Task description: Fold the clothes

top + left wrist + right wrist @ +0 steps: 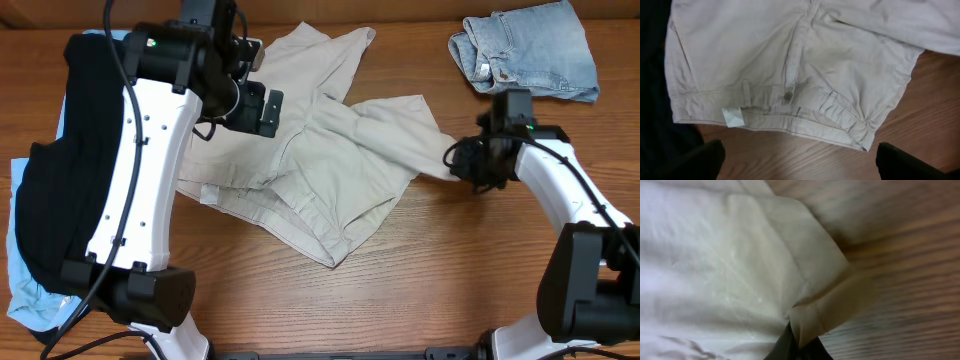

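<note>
The left gripper grabs the khaki shorts' waistband corner (334, 256) farthest from the white label next, to stretch and fold with the shorts' hem.
The pale beige khaki shorts (330, 150) lie spread and rumpled on the wooden table, one leg stretched out to the right. In the left wrist view the shorts (790, 60) show their waistband, button and small white label (733, 117). My left gripper (800, 165) is open and empty above the waistband edge; in the overhead view it (262, 112) hangs over the shorts' left part. My right gripper (462, 165) is shut on the hem of the shorts' leg (810, 315), just above the table.
Faded denim shorts (530, 50) lie folded at the back right. A black garment (70, 170) lies at the left edge over a pale-blue garment (25, 290). Bare wooden table (430, 270) runs along the front and right.
</note>
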{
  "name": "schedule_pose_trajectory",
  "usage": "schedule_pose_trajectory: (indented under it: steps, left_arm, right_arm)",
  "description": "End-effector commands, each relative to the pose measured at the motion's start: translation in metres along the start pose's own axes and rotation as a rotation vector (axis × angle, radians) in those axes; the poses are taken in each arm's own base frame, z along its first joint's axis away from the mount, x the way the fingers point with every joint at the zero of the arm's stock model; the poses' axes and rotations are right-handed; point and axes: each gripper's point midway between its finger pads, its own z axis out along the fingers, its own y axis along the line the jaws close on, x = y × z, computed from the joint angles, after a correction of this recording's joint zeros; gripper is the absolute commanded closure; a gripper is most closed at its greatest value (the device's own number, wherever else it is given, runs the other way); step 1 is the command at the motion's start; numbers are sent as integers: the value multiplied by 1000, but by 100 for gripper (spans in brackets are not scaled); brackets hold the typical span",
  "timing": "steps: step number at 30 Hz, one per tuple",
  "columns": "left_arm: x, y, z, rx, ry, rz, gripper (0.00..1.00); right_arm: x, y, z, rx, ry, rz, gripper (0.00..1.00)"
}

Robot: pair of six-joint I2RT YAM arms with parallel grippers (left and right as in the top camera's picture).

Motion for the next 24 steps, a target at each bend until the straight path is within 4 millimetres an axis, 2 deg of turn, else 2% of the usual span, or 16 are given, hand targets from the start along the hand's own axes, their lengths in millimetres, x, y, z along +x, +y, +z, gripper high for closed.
schedule_pose_trajectory:
  steps: [1, 3, 7, 10, 15, 19, 21, 24]
  left_arm:
    - [10, -17, 10, 41, 44, 40, 0]
    - [19, -33, 18, 97, 81, 89, 0]
    - [45, -62, 42, 133, 186, 151, 0]
    - [80, -86, 64, 141, 306, 238, 0]
    - [145, -120, 96, 127, 491, 358, 0]
    - [186, -140, 124, 49, 542, 434, 0]
    - [196, -144, 140, -24, 518, 470, 0]
    - [199, -146, 159, -119, 442, 487, 0]
  right_arm:
    - [-7, -20, -5, 18, -27, 97, 96]
    - [-14, -28, -7, 1, -46, 131, 96]
    - [-32, -29, -13, -100, -91, 168, 96]
    - [-42, -25, -17, -158, -122, 173, 96]
    - [-46, -24, -18, -162, -135, 168, 96]
    - [-45, -24, -18, -161, -134, 165, 96]
    - [-45, -24, -18, -161, -131, 165, 96]
    - [-45, -24, -18, -161, -131, 165, 96]
